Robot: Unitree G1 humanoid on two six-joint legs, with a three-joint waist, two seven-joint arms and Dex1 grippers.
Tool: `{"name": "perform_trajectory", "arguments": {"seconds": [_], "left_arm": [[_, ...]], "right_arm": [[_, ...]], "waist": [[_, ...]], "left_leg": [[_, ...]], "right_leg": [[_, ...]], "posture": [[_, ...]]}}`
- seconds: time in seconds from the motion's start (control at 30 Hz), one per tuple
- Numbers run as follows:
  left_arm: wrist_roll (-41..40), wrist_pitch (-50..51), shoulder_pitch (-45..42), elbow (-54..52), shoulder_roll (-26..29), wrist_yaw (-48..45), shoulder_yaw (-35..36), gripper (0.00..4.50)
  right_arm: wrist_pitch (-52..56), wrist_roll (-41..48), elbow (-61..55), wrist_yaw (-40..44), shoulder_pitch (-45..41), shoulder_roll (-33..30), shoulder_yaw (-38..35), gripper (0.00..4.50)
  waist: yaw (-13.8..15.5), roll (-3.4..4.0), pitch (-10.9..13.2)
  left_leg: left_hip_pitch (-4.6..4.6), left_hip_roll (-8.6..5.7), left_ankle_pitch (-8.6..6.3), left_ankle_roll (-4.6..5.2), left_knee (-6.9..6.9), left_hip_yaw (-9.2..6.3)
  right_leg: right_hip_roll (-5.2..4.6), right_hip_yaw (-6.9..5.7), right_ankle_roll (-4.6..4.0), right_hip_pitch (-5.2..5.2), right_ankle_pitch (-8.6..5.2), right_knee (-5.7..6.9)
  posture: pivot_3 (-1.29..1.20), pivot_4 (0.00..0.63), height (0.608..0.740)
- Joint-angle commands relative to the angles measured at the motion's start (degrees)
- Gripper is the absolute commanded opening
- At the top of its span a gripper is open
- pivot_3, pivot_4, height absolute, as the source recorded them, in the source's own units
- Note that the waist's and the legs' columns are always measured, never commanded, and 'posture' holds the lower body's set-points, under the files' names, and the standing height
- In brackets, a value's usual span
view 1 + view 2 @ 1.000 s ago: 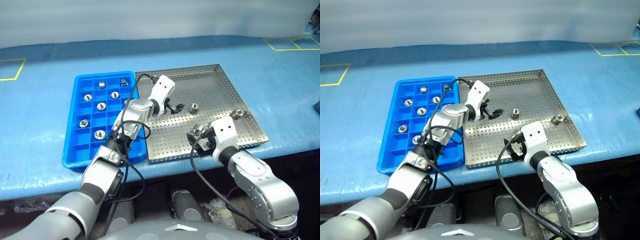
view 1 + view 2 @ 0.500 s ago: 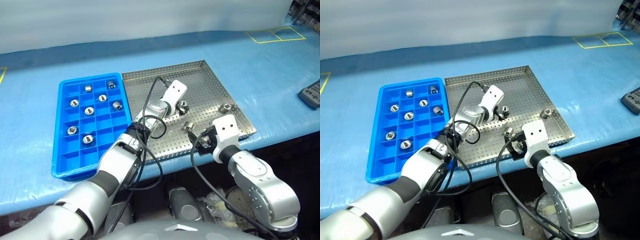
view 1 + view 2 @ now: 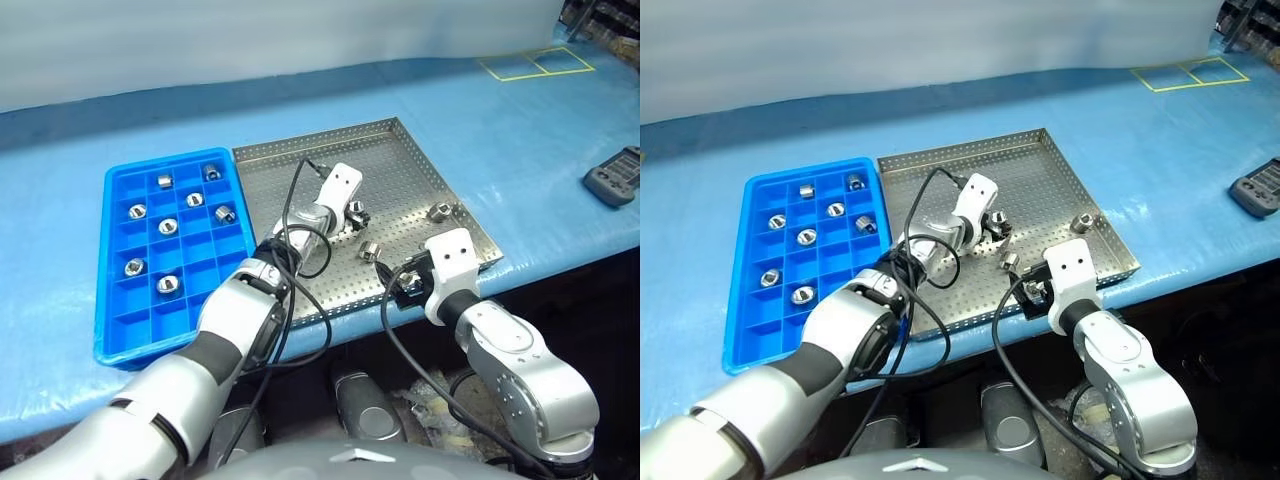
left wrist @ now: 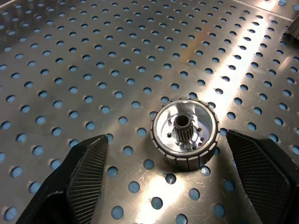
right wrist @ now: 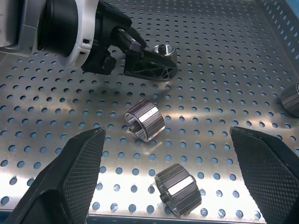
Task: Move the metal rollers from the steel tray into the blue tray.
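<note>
My left gripper should close on the roller now. Its fingers are beside the roller's ridged sides on the perforated tray (image 4: 126,186), so they would hold the roller if they closed now.
The steel tray (image 3: 400,160) lies mid-table with several metal rollers loose on it. One roller (image 4: 184,135) stands on end between the fingers of my left gripper (image 4: 167,149), which is open low over the tray and touches nothing. From the head this gripper (image 3: 352,213) is near the tray's middle. Another roller (image 5: 145,120) lies on its side ahead of my open right gripper (image 5: 167,132), and a third (image 5: 177,189) lies closer to it. My right gripper (image 3: 405,285) hovers at the tray's front edge. The blue tray (image 3: 150,325) to the left holds several rollers in separate compartments.
One more roller (image 3: 437,211) lies near the steel tray's right rim. A dark handheld device (image 3: 612,183) rests on the blue table cover at the far right. Yellow tape marks (image 3: 530,63) are at the far back. The table's front edge runs just below both trays.
The camera has swung to the right. My left gripper has come down and forward over the steel tray, and now straddles a roller. The right arm has moved a little to the right with the camera, along the steel tray's front edge.
</note>
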Motion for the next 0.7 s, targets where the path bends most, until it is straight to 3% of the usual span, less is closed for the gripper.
{"name": "perform_trajectory", "arguments": {"seconds": [0.03,0.1,0.3,0.33,0.47,0.7], "left_arm": [[-0.2,-0.8,-1.8,0.8,-4.6,-0.3,0.8,4.25],[-0.3,-0.8,-1.7,0.9,-4.6,-0.3,1.1,3.82],[-0.7,-1.0,-1.0,-1.0,-3.7,-1.1,1.8,1.82],[-0.8,-1.1,-0.7,-1.8,-3.3,-1.3,1.9,1.66],[-1.9,-0.9,2.1,-9.9,-1.3,-3.6,2.1,1.66],[-5.4,11.3,18.5,-49.2,7.6,-8.1,1.6,1.66]], "right_arm": [[-0.3,0.2,-2.9,-0.3,-0.8,0.1,-0.6,4.5],[-0.3,0.2,-2.9,-0.3,-0.9,0.1,-0.7,4.5],[-0.1,0.3,-2.6,-0.4,-1.0,0.2,-0.8,4.5],[-0.1,0.4,-2.5,-0.4,-1.2,0.2,-0.6,4.5],[-0.2,0.5,-1.5,0.0,-2.3,0.3,0.9,4.5],[-1.4,1.0,4.2,2.8,-10.3,0.2,7.5,4.5]], "waist": [[-0.1,0.0,0.0],[-0.1,0.0,0.0],[-0.3,0.0,0.0],[-0.3,0.0,0.0],[-0.2,0.02,0.0],[0.4,0.12,0.0]], "left_leg": [[0.0,0.0,0.0,0.0,0.0,0.0],[0.0,0.0,0.0,0.0,0.0,0.0],[0.0,0.0,0.0,0.0,-0.03,0.0],[0.0,0.0,0.0,0.0,-0.03,0.0],[0.0,0.0,0.0,0.0,-0.04,0.0],[0.2,0.06,0.01,-0.02,-0.28,0.06]], "right_leg": [[0.0,0.0,0.0,0.01,0.0,0.0],[0.0,0.0,0.0,0.01,0.0,0.0],[0.0,0.0,0.01,-0.01,0.0,0.0],[0.0,0.0,0.01,-0.01,0.0,0.0],[-0.01,0.01,0.01,-0.02,0.0,0.0],[0.03,0.13,-0.02,-0.01,-0.01,0.08]], "posture": [[-0.31,0.15,0.74],[-0.31,0.15,0.74],[-0.3,0.15,0.74],[-0.3,0.15,0.74],[-0.26,0.15,0.74],[-0.16,0.15,0.74]]}}
